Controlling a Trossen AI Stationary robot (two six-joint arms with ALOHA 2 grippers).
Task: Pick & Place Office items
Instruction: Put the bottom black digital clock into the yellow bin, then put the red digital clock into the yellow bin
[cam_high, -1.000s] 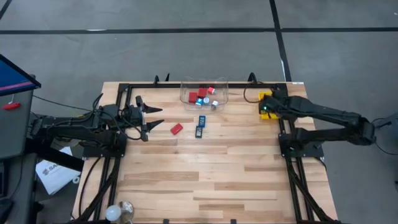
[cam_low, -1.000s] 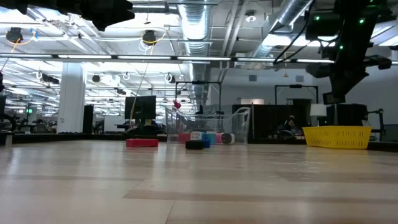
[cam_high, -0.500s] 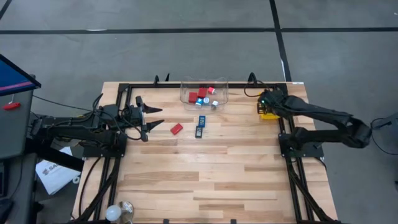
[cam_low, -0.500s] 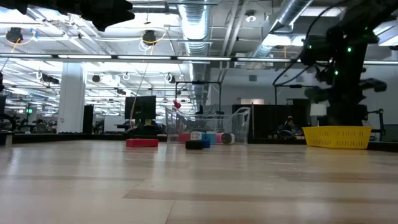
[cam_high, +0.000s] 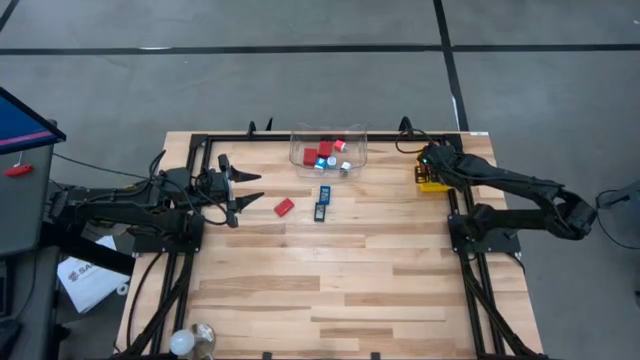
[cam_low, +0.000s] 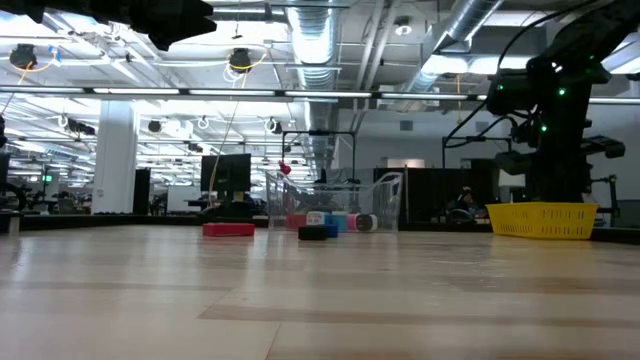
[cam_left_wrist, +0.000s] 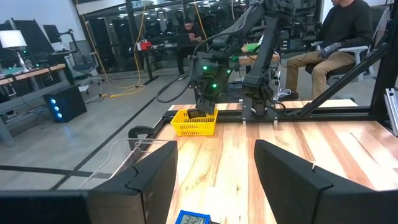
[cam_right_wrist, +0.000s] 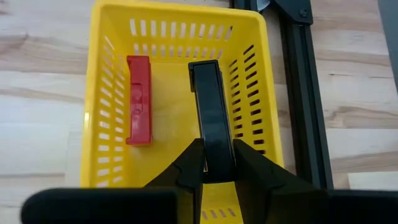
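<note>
My right gripper is ready to open now. The dark digital clock (cam_right_wrist: 210, 106) stands inside the sides of the yellow tray in the right wrist view.
My right gripper (cam_right_wrist: 217, 163) hangs over the yellow tray (cam_high: 428, 181) at the table's far right and is shut on a dark digital clock. A red block (cam_right_wrist: 138, 99) lies on the tray's floor beside the dark digital clock. My left gripper (cam_high: 250, 189) waits open at the far left, level above the table. On the bare wood rest a red block (cam_high: 284, 207) and two small flat pieces, one blue and one black, end to end. The clear tub (cam_high: 328, 150) at the far edge holds more red and blue-and-silver pieces. My right gripper pinches the dark digital clock near its end (cam_right_wrist: 216, 149) between the two fingers (cam_right_wrist: 189, 168), coming from above and pointing down into the tray. The dark digital clock runs on past the fingertips over the tray's floor; whether its free end (cam_right_wrist: 204, 67) touches the floor I cannot tell.
A black frame (cam_high: 452, 200) runs along the table's sides and far edge, right beside the tray. A white bulb (cam_high: 181, 343) sits at the near left corner. A seated person (cam_left_wrist: 339, 34) shows beyond the right side. Open wood fills the middle and near half.
My right gripper has come down over the yellow tray, from high above it to just above its rim, carrying the dark digital clock. The left arm has kept still.
</note>
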